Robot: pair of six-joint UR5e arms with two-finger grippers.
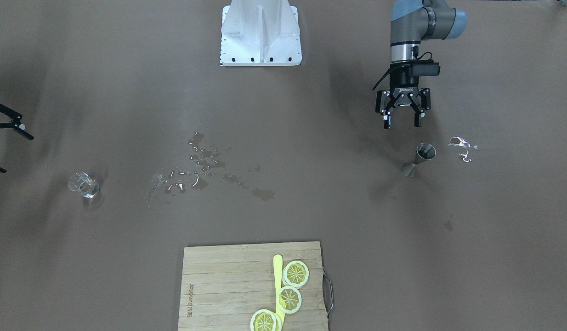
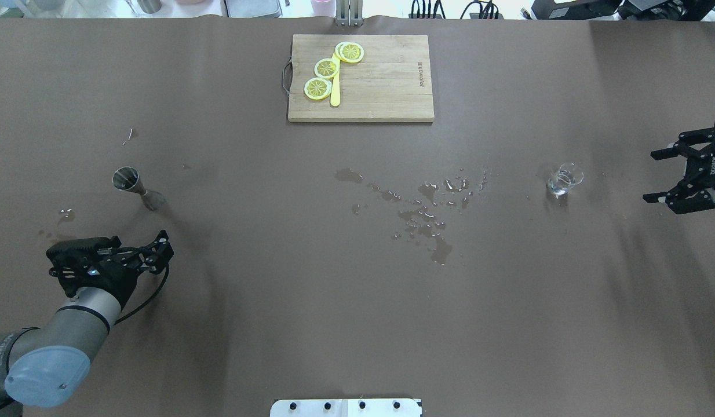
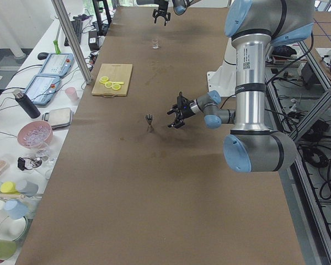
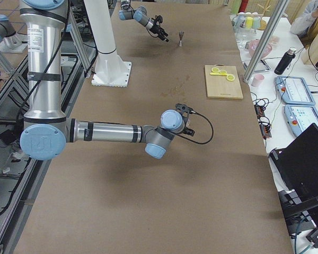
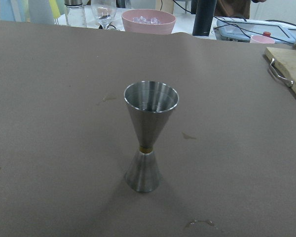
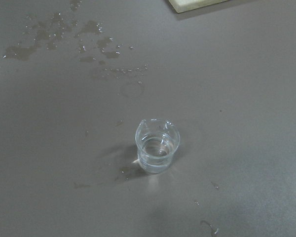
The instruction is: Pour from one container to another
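Observation:
My left gripper grabs the steel jigger by its narrow middle (image 1: pixel 416 163) (image 5: pixel 146 149) where its cones meet next, since the jigger flares into a sloping cone above and below.
The small clear glass (image 1: pixel 83 185) (image 2: pixel 563 179) stands upright on the brown table, with a little clear liquid in it in the right wrist view (image 6: pixel 157 146). My right gripper (image 1: pixel 11 151) (image 2: pixel 656 176) hangs open a short way beside it, touching nothing. The steel jigger (image 1: pixel 420 158) (image 2: pixel 134 186) stands upright at the other end of the table, centred in the left wrist view (image 5: pixel 148 140). My left gripper (image 1: pixel 403 122) (image 2: pixel 159 246) is open just short of the jigger, on the robot's side of it, holding nothing.
Spilled water (image 1: pixel 205 165) (image 2: pixel 427 208) spreads across the middle of the table, and small wet spots (image 1: pixel 462 147) lie near the jigger. A wooden cutting board (image 1: pixel 219 285) (image 2: pixel 380 81) with lemon slices (image 2: pixel 325 68) lies at the far edge. The robot base (image 1: pixel 260 32) sits midway along the near edge.

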